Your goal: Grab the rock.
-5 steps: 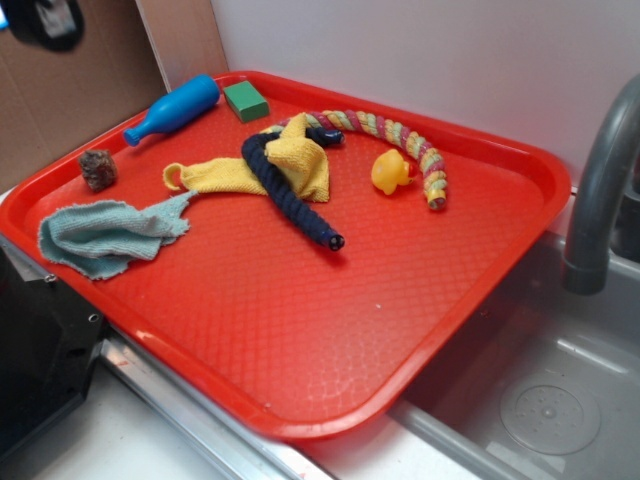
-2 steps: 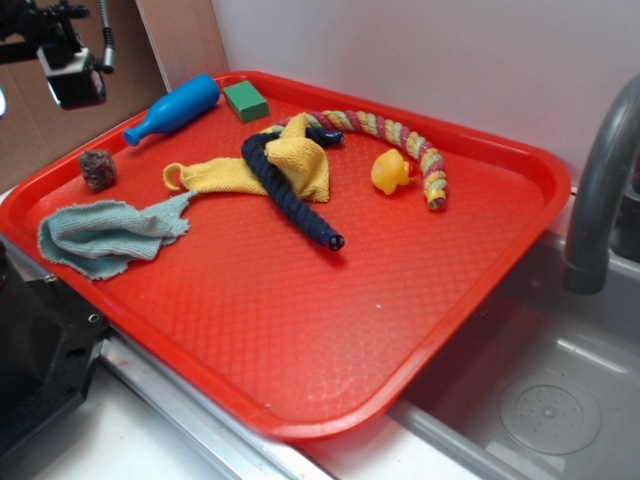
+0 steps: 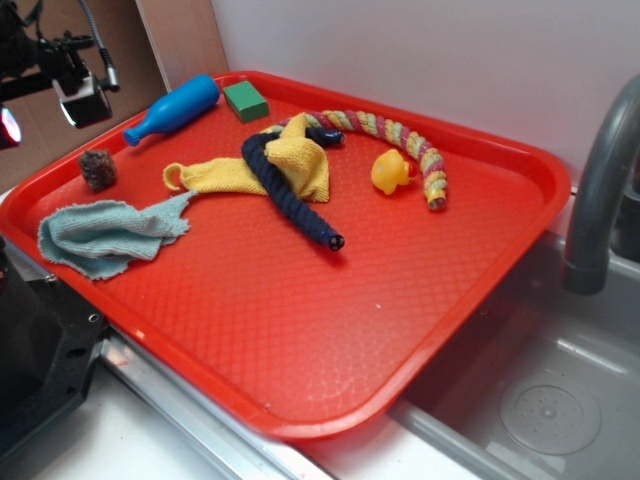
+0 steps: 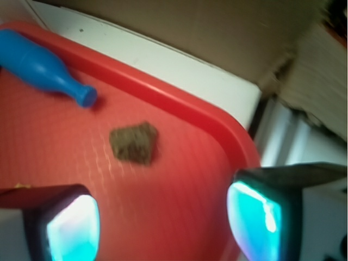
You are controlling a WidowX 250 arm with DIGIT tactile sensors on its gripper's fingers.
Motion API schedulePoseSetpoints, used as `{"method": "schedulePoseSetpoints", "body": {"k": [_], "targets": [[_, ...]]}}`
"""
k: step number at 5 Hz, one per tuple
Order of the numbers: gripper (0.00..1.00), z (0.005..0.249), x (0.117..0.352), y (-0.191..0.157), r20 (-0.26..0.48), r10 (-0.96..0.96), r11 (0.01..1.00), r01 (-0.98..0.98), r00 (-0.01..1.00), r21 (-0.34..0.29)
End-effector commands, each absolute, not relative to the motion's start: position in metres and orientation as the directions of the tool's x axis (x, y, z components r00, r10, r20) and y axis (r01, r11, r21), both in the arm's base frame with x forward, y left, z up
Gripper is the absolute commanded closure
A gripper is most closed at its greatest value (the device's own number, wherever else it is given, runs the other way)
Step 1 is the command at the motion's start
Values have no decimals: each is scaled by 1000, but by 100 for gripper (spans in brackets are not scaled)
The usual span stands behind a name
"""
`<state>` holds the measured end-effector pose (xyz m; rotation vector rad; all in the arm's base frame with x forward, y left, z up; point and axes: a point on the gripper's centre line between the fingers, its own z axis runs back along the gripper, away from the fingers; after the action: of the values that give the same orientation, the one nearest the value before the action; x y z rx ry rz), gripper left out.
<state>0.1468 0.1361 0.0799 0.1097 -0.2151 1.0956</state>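
My gripper should lower about 4 cm and move about 3 cm across toward the brown rock (image 3: 98, 170) before closing; its fingers are short of the rock and would miss it now.
The rock (image 3: 97, 168) is a small rough dark brown lump near the left corner of the red tray (image 3: 330, 330). In the wrist view the rock (image 4: 134, 143) lies on the tray floor ahead of my gripper (image 4: 163, 225), roughly in line with the gap and a little left of centre. The gripper is open. Its two glowing fingertips, one on the left (image 4: 70, 228) and one on the right (image 4: 258, 220), stand wide apart with only tray between them. In the exterior view my gripper (image 3: 45, 105) hangs above and left of the rock, partly cut off by the frame edge.
A blue bottle (image 3: 172, 108) and green block (image 3: 246, 101) lie at the tray's back. A teal cloth (image 3: 105, 235) is just in front of the rock. Yellow cloth (image 3: 270, 165), dark rope (image 3: 290, 195), striped rope (image 3: 400, 140) and duck (image 3: 390, 172) sit mid-tray. Faucet (image 3: 600, 190) at right.
The arm has come into the exterior view at the top left and lowered toward the tray's left corner. Nothing on the tray has moved.
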Motion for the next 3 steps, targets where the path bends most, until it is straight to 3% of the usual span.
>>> {"method": "schedulePoseSetpoints", "body": {"k": [1,3], "targets": [[0,64,162,147,253,844,490,-872,472,-6],[0,43,172,154,240,843,490,-871,482,29]]}}
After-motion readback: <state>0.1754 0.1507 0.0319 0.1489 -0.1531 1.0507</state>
